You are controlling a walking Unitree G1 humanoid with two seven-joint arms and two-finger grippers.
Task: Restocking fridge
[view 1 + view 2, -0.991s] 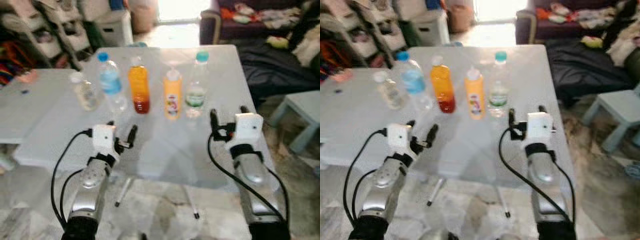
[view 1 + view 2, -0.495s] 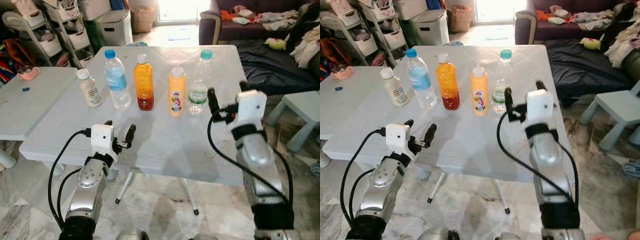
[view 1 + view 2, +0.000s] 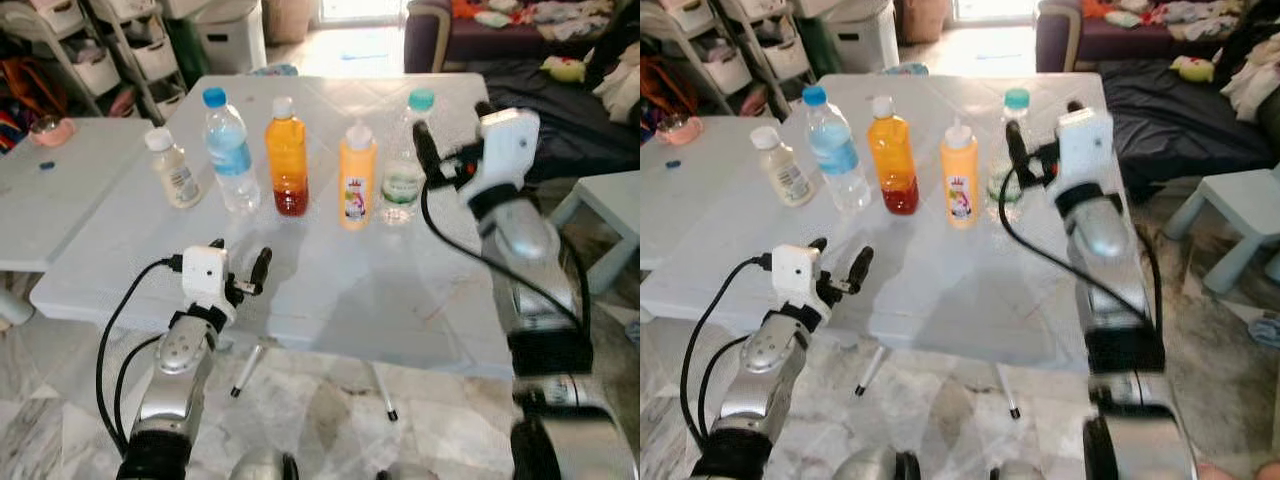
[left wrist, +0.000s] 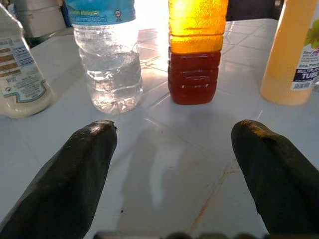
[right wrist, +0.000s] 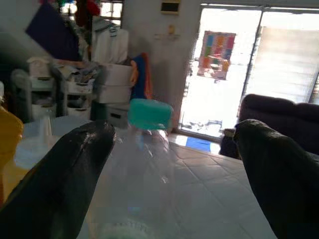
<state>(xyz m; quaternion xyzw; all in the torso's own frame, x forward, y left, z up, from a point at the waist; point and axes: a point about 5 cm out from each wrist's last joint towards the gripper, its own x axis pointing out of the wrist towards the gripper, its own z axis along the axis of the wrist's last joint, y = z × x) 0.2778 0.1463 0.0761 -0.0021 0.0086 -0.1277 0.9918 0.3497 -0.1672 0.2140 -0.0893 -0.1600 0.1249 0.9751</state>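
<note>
The right gripper grabs the clear bottle by the neck just under its teal cap (image 3: 416,116) next, since the yellow-orange bottle (image 3: 356,178) stands close against the clear bottle's body.
Five bottles stand in a row on the white table (image 3: 330,290): a small white bottle (image 3: 172,170), a blue-capped water bottle (image 3: 228,155), an orange-and-red juice bottle (image 3: 287,160), a yellow-orange bottle (image 3: 356,178) and a clear teal-capped bottle (image 3: 405,165). My right gripper (image 3: 452,130) is raised at cap height just right of the teal-capped bottle (image 5: 149,149), open, its fingers to either side of the bottle's top and short of it. My left gripper (image 3: 240,258) hovers open and low over the table's front, facing the water bottle (image 4: 107,64) and juice bottle (image 4: 197,55).
A second white table (image 3: 60,200) with a pink bowl (image 3: 45,130) stands to the left. Storage shelves (image 3: 110,50) and a white bin (image 3: 232,35) lie behind. A dark sofa (image 3: 520,40) and a pale blue stool (image 3: 610,215) are on the right.
My right arm has lifted and reached forward from the table's front edge up to the teal-capped bottle. The left arm has stayed put.
</note>
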